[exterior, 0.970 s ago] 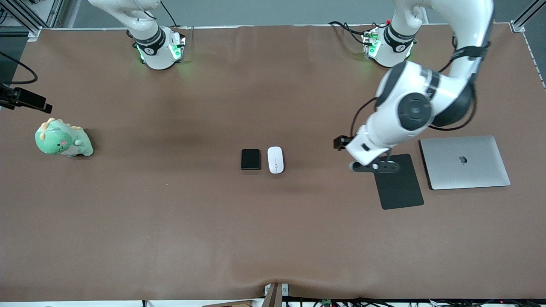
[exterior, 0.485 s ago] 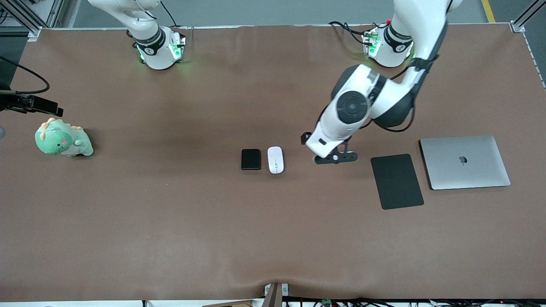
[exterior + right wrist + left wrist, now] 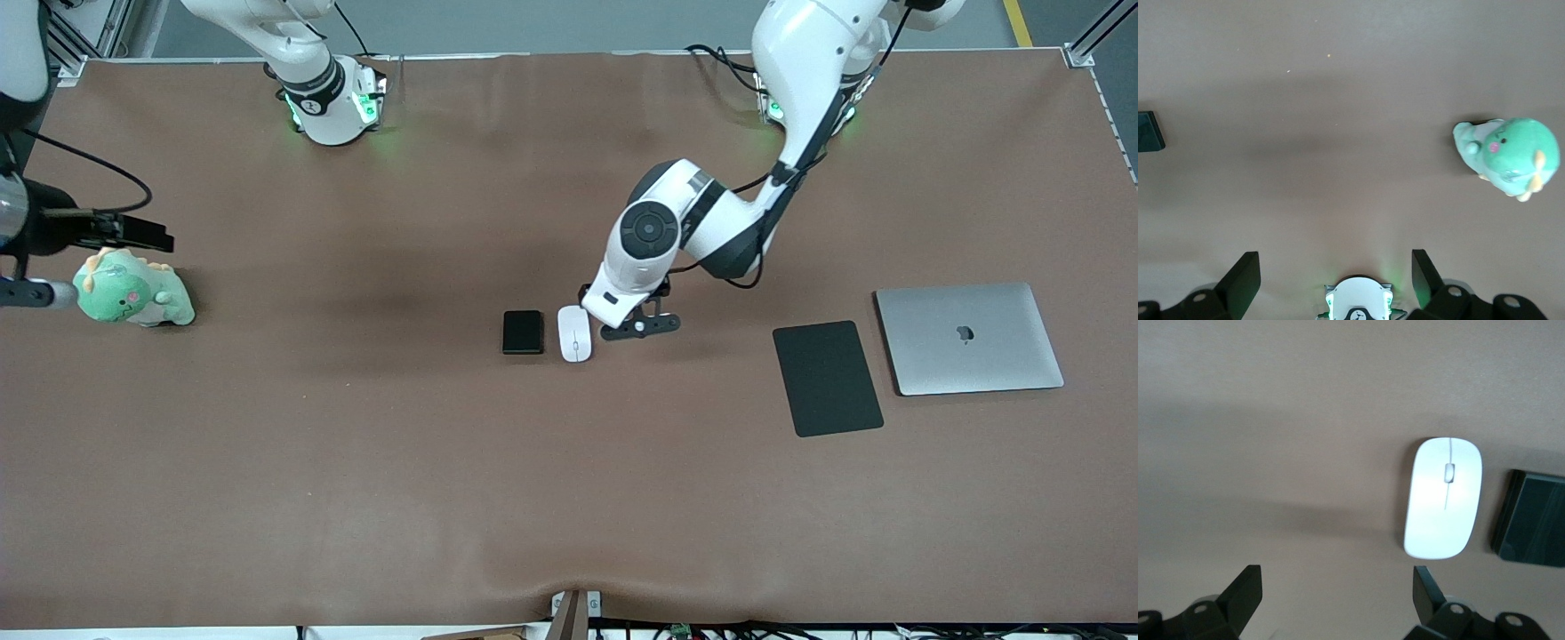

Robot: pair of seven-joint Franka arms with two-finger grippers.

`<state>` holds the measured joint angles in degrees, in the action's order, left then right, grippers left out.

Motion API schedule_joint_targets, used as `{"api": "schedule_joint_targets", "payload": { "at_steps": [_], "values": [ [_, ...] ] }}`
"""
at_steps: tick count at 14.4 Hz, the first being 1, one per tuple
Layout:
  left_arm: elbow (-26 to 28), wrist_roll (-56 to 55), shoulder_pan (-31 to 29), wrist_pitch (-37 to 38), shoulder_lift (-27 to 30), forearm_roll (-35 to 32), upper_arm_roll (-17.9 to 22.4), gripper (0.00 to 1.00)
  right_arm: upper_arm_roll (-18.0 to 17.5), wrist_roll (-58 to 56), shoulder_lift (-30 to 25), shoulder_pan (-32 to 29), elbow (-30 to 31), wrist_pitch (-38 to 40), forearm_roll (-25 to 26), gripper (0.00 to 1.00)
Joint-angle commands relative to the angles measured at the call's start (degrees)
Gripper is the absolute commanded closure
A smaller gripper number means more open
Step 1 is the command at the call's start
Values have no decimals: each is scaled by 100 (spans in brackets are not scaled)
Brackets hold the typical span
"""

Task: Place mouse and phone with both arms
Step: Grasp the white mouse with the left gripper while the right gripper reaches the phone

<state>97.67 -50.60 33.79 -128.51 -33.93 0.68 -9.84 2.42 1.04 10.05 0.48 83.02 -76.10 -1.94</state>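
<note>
The left gripper reaches the white mouse next and grabs its long sides behind the mouse's wheel. That leaves the mouse's bottom free to place flat on the pad.
The white mouse (image 3: 574, 333) lies mid-table beside the black phone (image 3: 522, 332), the phone toward the right arm's end. My left gripper (image 3: 640, 324) is open and empty, low over bare table just beside the mouse, toward the left arm's end. In the left wrist view the mouse (image 3: 1443, 497) and the phone (image 3: 1531, 518) lie ahead of the open left gripper (image 3: 1337, 585), off to one side. My right gripper (image 3: 31, 293) is high up over bare table in front of the right arm's base, between the plush toy and the phone. The right wrist view shows the right gripper (image 3: 1336, 265) open and empty, with a corner of the phone (image 3: 1149, 133).
A green dinosaur plush (image 3: 132, 292) sits at the right arm's end; it also shows in the right wrist view (image 3: 1508, 155). A flat black pad (image 3: 827, 378) and a closed silver laptop (image 3: 969, 338) lie toward the left arm's end.
My left arm has swung from over the black pad across to beside the mouse. My right arm's hand has come farther into view above the plush. Mouse and phone have not moved.
</note>
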Motion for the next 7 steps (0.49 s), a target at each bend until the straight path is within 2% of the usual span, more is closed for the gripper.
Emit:
{"api": "schedule_joint_targets", "payload": {
  "at_steps": [1, 4, 7],
  "values": [
    [-195, -467, 197, -376, -288, -339, 35, 0, 13, 37, 163, 136, 56, -185, -218, 0],
    [-502, -565, 356, -465, -570, -366, 61, 0, 4, 72, 199, 365, 276, -642, -376, 0],
    [-879, -565, 523, -456, -824, -726, 132, 0, 4, 361, 278, 558, 277, -739, -579, 0]
  ]
}}
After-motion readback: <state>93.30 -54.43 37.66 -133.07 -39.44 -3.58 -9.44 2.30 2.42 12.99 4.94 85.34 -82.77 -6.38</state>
